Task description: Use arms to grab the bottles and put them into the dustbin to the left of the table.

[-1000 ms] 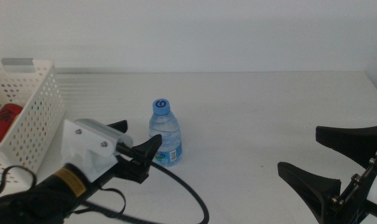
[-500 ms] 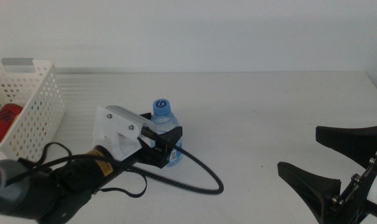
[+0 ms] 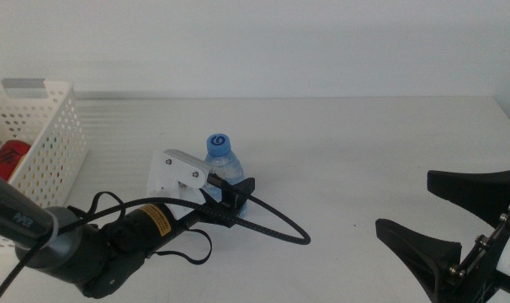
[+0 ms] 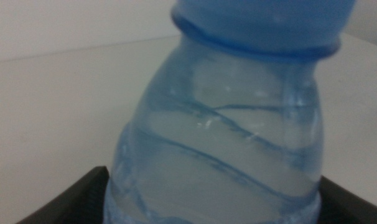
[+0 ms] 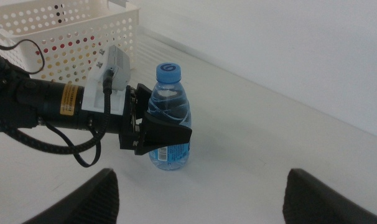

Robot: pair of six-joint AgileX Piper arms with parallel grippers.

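Observation:
My left gripper should close next and would catch the bottle. Its fingers are on either side of the bottle's clear body (image 3: 231, 169) (image 4: 219, 143).
A small clear water bottle (image 3: 225, 167) with a blue cap stands upright at the middle of the white table (image 3: 364, 143). My left gripper (image 3: 236, 195) is open, one jaw on each side of the bottle's body. The right wrist view shows that left gripper (image 5: 167, 134) straddling the bottle (image 5: 170, 102) at label height. In the left wrist view the bottle (image 4: 226, 137) fills the picture, a jaw at each lower corner. The white perforated basket (image 3: 45, 143) stands at the far left with a red can (image 3: 7, 160) inside. At the lower right my right gripper (image 3: 404, 202) waits, open and holding nothing.
A black cable (image 3: 276, 227) attached to the left arm loops above the table. The basket (image 5: 70, 25) lies beyond the left arm in the right wrist view. A white wall backs the table, whose right edge runs near the right gripper.
My left gripper has moved forward and to the right until its jaws surround the water bottle. The bottle and the right arm have stayed where they were.

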